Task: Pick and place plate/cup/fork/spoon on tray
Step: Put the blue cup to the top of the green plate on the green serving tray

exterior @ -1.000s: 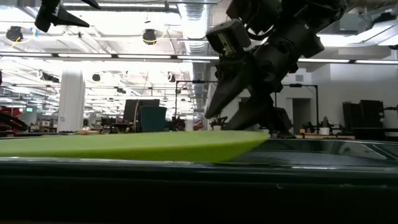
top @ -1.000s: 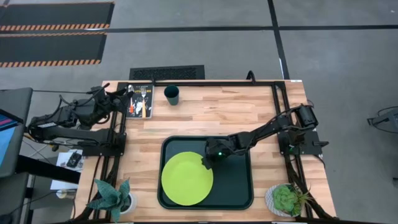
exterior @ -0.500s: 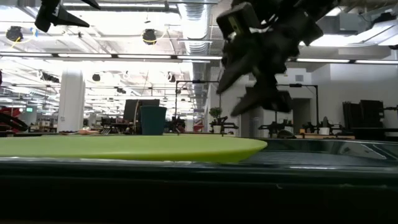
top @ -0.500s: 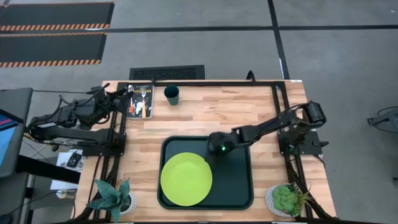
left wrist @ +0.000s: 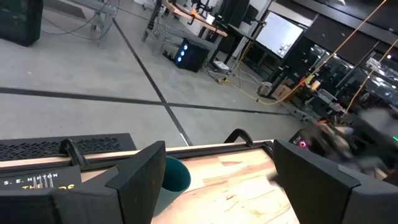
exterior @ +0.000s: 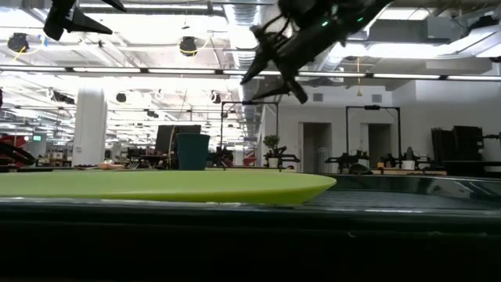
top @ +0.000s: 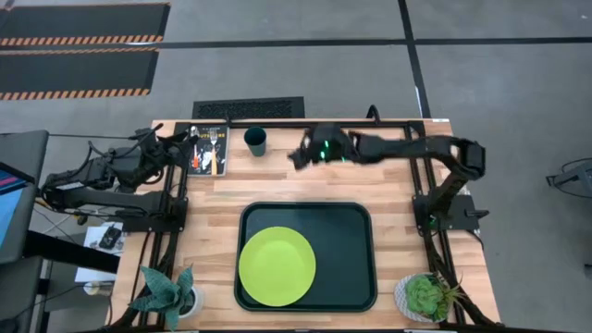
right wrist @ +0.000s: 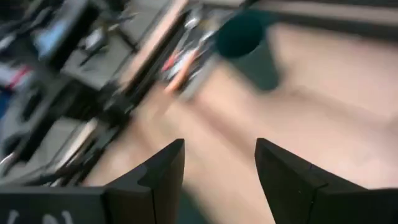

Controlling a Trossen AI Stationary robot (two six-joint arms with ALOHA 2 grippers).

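Note:
The teal cup will go onto the dark green tray (top: 347, 250), so my right gripper will pick it up by its rim (top: 255, 130) next.
The lime-green plate (top: 277, 266) lies flat in the left half of the dark green tray (top: 347, 250); it also shows in the low view (exterior: 164, 186). The teal cup (top: 255, 141) stands upright on the table near the far edge. The orange-handled fork (top: 213, 139) and the spoon lie on a book (top: 199, 139) left of the cup; the spoon is to the left of the fork. My right gripper (top: 298, 157) is open and empty, in the air just right of the cup (right wrist: 245, 37). My left gripper (left wrist: 217, 186) is open and empty at the far left, by the book.
Two potted plants stand at the near corners, one at the left (top: 166, 294) and one at the right (top: 427, 296). A black frame (top: 412, 166) runs along the table's far and right sides. Bare wood lies between the cup and the tray.
My right gripper has risen from the plate's far right rim and swung toward the table's far edge, ending in the air beside the cup. It stays open. The plate's right rim has dropped, and the plate now lies flat on the tray.

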